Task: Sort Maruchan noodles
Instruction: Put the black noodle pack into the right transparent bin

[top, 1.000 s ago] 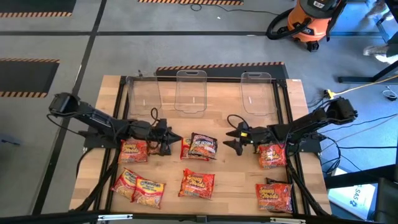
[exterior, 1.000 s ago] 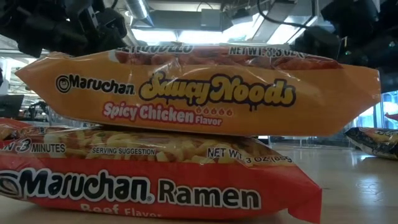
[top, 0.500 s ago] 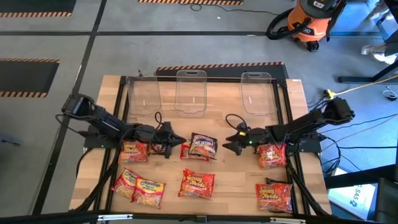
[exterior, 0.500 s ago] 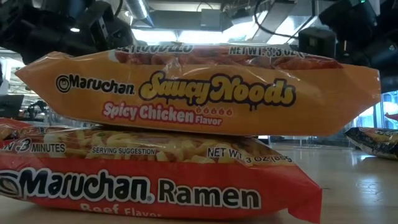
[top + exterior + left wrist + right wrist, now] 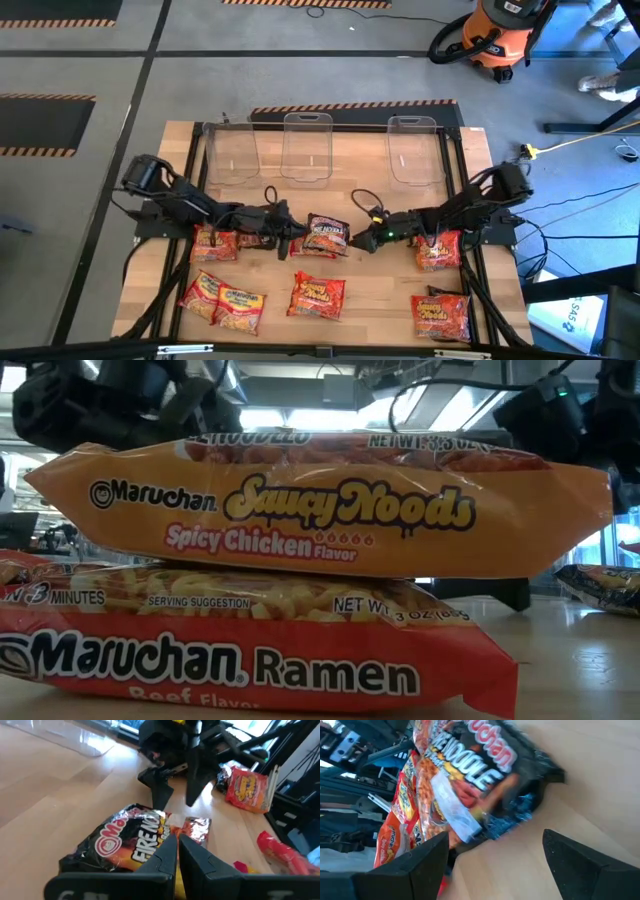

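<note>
I will next grip the black packet by its black end (image 5: 343, 236) with my right gripper, and that way I can sort it into a clear bin (image 5: 414, 155).
Several Maruchan noodle packets lie flat on the wooden table. A black packet (image 5: 326, 234) (image 5: 122, 845) (image 5: 492, 767) lies mid-table, partly on top of a red-orange one (image 5: 300, 242). My left gripper (image 5: 292, 240) (image 5: 177, 842) is shut, its tips at the black packet's left end. My right gripper (image 5: 361, 240) (image 5: 495, 855) (image 5: 176, 804) stands open just right of that packet, with nothing between its fingers. In the low view an orange Saucy Noods packet (image 5: 320, 505) rests on a red Ramen packet (image 5: 250, 655). My left gripper's shut fingertips (image 5: 170, 847) stand low over the black packet's crimped silver end (image 5: 197, 827), coming level from the table's left. I cannot tell whether they touch it.
Three clear bins (image 5: 230, 155) (image 5: 307, 150) (image 5: 415, 150) stand along the far edge. More packets lie at the left (image 5: 215, 242) (image 5: 222, 298), near the front middle (image 5: 318, 295) and at the right (image 5: 437, 248) (image 5: 440, 315). Bare wood shows between bins and packets.
Both grippers have sunk and closed in on the black packet, the left one going toward the table's right, the right one toward the left. The right gripper has rolled about its own axis. The packets have stayed where they were.
</note>
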`<state>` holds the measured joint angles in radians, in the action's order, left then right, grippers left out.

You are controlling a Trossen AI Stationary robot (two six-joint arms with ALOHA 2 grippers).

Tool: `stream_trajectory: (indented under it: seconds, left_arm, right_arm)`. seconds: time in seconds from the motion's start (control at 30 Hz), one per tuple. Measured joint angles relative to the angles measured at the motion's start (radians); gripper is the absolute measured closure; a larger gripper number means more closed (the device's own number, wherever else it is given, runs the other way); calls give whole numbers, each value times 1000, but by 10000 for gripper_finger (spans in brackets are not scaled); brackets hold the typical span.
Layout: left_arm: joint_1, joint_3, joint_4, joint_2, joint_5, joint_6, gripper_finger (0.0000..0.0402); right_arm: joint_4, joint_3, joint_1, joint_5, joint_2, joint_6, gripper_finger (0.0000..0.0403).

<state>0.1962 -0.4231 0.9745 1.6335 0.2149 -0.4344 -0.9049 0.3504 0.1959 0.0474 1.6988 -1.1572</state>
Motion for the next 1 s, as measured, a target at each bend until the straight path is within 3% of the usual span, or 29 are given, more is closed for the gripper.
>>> stream_trajectory:
  seconds: [0.4,0.63,0.8,1.0]
  left_arm:
    - [4,-32,-13,90,-16,-6,390]
    - [10,-32,-14,90,-19,-4,390]
    - [10,-32,-17,90,-23,0,390]
    - [10,-32,-19,91,-23,0,390]
  right_arm:
    - [16,135,-27,-40,115,42,107]
    - [33,176,-45,-11,122,99,107]
    - [31,213,-48,73,123,168,107]
    - [5,248,-47,34,123,271,107]
